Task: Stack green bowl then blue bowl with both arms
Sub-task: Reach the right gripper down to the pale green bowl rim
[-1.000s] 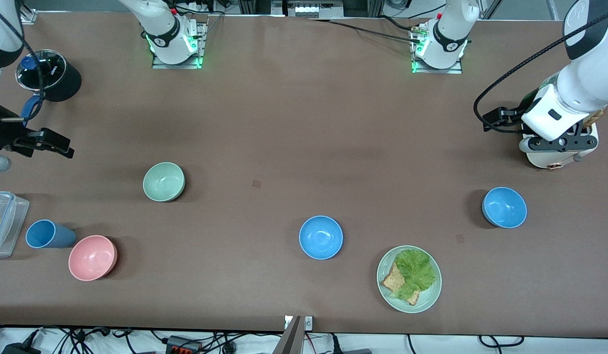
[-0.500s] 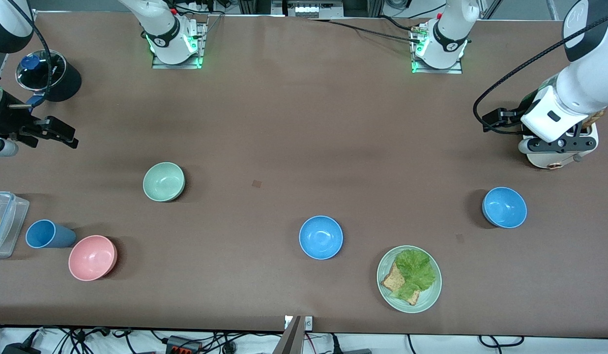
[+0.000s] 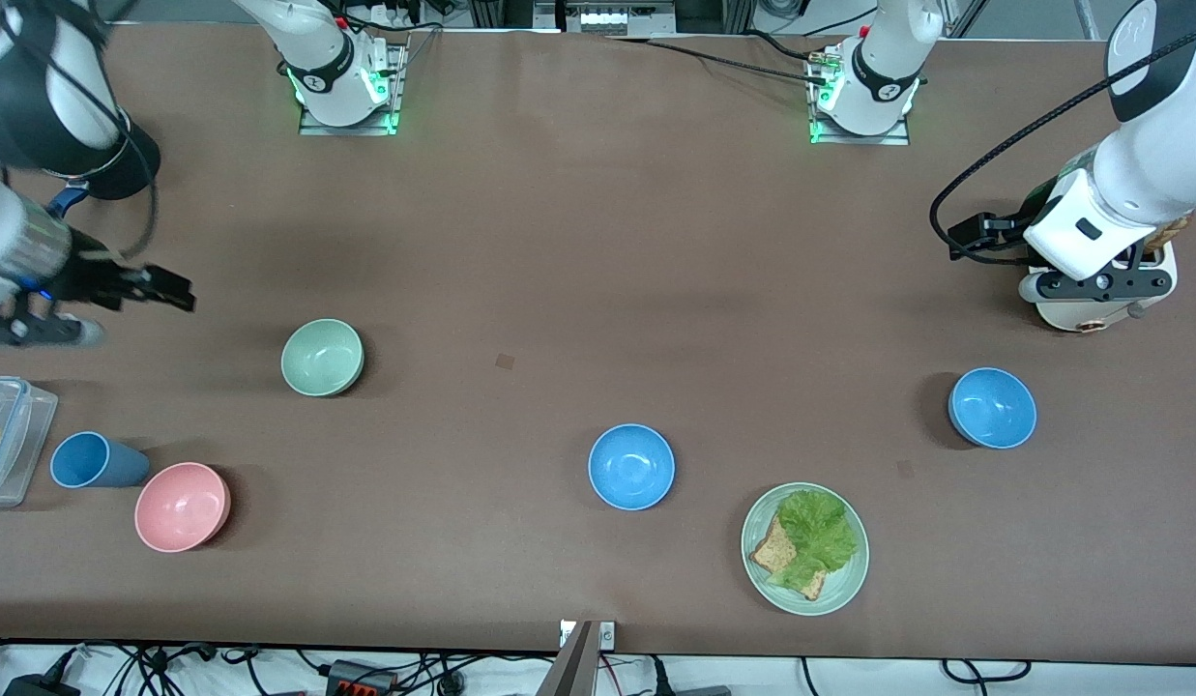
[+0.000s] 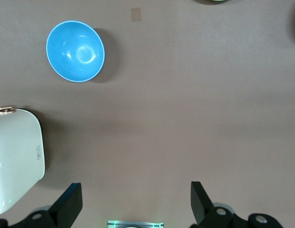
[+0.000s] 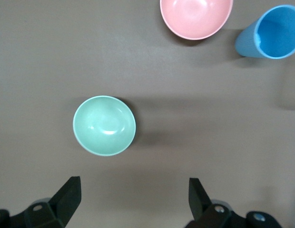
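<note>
The robot's right gripper will next grab the green bowl by its rim [image 3: 358, 337], to stack the green bowl with the blue bowl.
The green bowl [image 3: 322, 357] sits upright and empty toward the right arm's end of the table; it also shows in the right wrist view [image 5: 104, 125]. One blue bowl [image 3: 631, 467] sits mid-table, nearer the front camera. The other blue bowl [image 3: 992, 408] sits toward the left arm's end and also shows in the left wrist view [image 4: 75, 51]. My right gripper [image 3: 32, 329] [image 5: 133, 199] is open and empty, up over the table's edge beside the green bowl. My left gripper [image 3: 1095, 282] [image 4: 135, 202] is open and empty over a white appliance.
A pink bowl [image 3: 182, 507], a blue cup [image 3: 95, 460] and a clear container [image 3: 8, 440] lie at the right arm's end. A green plate [image 3: 842, 592] with lettuce and toast sits near the front edge. The white appliance [image 3: 1071, 314] stands at the left arm's end.
My right arm has swung its hand out from the table's edge toward the green bowl. The left arm has hardly moved. The bowls have not moved.
</note>
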`<state>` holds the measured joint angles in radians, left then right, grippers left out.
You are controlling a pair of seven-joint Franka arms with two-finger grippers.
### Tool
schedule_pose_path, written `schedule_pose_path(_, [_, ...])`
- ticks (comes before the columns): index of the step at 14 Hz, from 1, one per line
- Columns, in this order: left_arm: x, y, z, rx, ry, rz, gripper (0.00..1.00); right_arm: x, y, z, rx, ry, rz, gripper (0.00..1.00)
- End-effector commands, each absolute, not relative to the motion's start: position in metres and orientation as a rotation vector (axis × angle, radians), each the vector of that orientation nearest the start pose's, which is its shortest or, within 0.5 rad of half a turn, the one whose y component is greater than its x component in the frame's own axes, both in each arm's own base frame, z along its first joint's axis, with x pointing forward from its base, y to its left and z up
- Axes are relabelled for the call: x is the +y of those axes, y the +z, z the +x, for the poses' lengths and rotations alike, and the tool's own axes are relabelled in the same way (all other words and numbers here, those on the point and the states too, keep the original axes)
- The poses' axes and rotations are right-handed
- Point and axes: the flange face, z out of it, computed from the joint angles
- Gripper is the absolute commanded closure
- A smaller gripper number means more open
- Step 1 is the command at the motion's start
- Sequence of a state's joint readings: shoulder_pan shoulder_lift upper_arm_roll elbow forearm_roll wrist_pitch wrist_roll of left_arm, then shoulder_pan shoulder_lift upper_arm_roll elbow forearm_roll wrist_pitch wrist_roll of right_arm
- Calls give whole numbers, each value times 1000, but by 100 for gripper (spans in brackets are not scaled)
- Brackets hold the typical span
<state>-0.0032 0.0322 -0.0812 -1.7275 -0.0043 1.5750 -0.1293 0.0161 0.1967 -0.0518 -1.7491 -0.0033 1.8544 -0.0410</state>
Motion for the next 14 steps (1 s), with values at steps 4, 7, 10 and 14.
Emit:
schedule_pose_path(4, [-46,538,553,-39,279,-3124,0,11,314,643,-87,227,-3173,0])
schedule_pose_path(7, [-46,538,553,-39,279,-3123,0,25,256,643,-125,309,-3170,0])
schedule_pose_path(10, [-46,538,553,-37,279,-3125,0,21,224,638,-136,390,-3164,0])
schedule_pose_path(14, [-46,539,553,-37,279,-3124,0,19,214,631,-142,460,-3153,69])
